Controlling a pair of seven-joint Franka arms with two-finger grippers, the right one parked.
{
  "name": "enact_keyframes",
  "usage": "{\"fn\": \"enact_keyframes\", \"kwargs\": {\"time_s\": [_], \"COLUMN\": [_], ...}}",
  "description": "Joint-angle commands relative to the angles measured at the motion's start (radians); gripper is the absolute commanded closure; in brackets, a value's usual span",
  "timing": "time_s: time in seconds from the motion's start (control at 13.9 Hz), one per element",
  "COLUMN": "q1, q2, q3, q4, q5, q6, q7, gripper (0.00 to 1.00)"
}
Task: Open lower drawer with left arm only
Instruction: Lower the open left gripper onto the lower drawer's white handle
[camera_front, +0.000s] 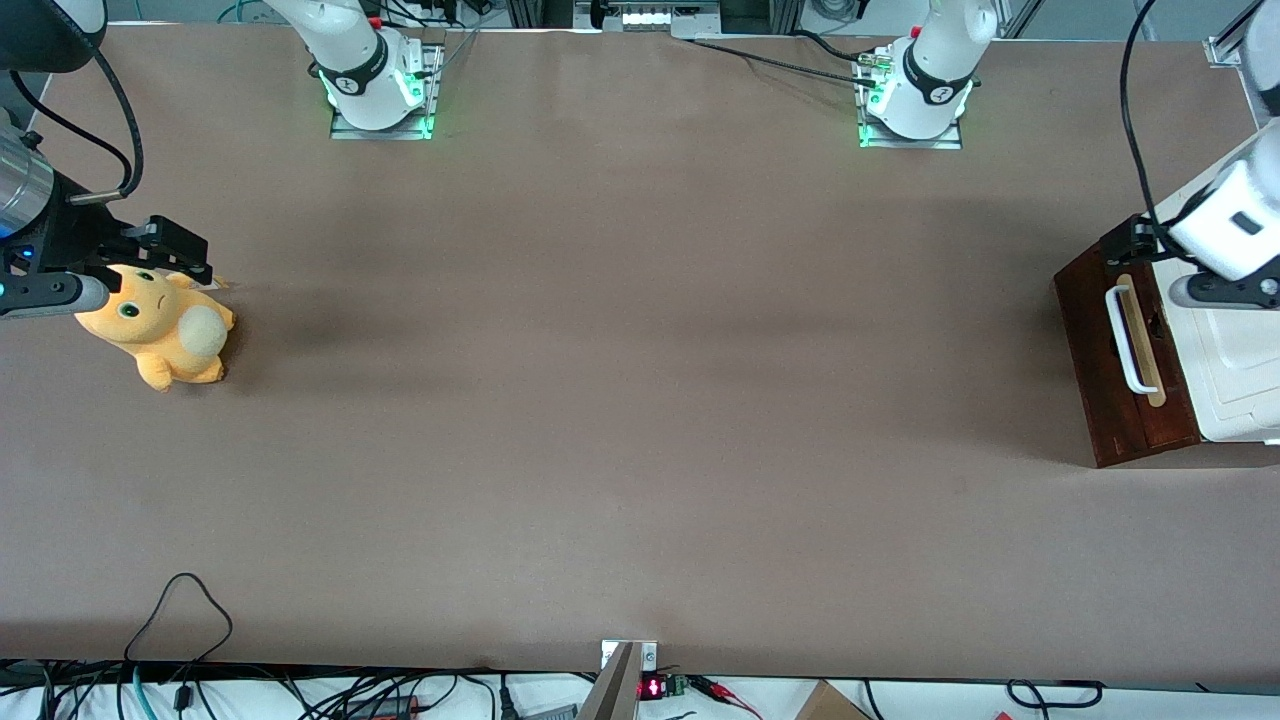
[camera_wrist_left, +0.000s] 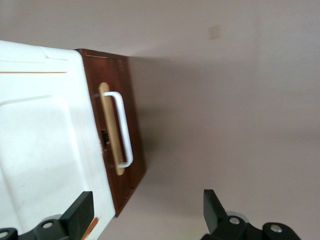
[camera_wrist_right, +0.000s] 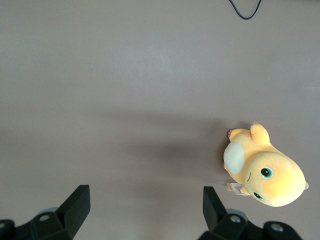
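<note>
Next, my left gripper will grab the white loop handle by its long bar (camera_front: 1125, 340) (camera_wrist_left: 123, 129), to open the lower drawer.
The lower drawer (camera_front: 1092, 340) is a dark red-brown front with a white loop handle (camera_front: 1122, 340) on a pale wood strip, at the working arm's end of the table. None of its light wood inside shows. My left arm (camera_front: 1225, 225) hangs over the cabinet. Its gripper (camera_front: 1128, 243) is above the cabinet's corner farther from the front camera, clear of the handle. In the left wrist view the gripper (camera_wrist_left: 147, 215) is open and empty. One of its fingers (camera_wrist_left: 80, 216) is over the white top, the other over bare table. The drawer (camera_wrist_left: 131, 140) and the handle (camera_wrist_left: 125, 127) lie below.
The white cabinet top (camera_front: 1235, 370) sits above the drawer and also shows in the left wrist view (camera_wrist_left: 45, 150). An orange plush toy (camera_front: 160, 335) lies at the parked arm's end of the table and also shows in the right wrist view (camera_wrist_right: 265, 172). Cables run along the table's near edge.
</note>
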Motion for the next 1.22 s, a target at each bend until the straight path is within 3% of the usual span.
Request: {"fn": "enact_keyframes", "kwargs": {"time_s": [0.0,0.29,0.94,1.15], "q1": [-0.008,-0.006,-0.003,0.001], "q2": [0.042,0.110,0.366,0.409], "q3": [-0.090,-0.174,-0.191,-0.187], "q4": [-0.033,-0.191,-0.454,-0.510], "q5": [0.220,0.561,1.027,1.130], "q6": [-0.041,-0.038,-0.032,-0.004], "q7": [-0.181,-0.435,-0.881,-1.034], "gripper": [0.03,0.04,0.00,0.00]}}
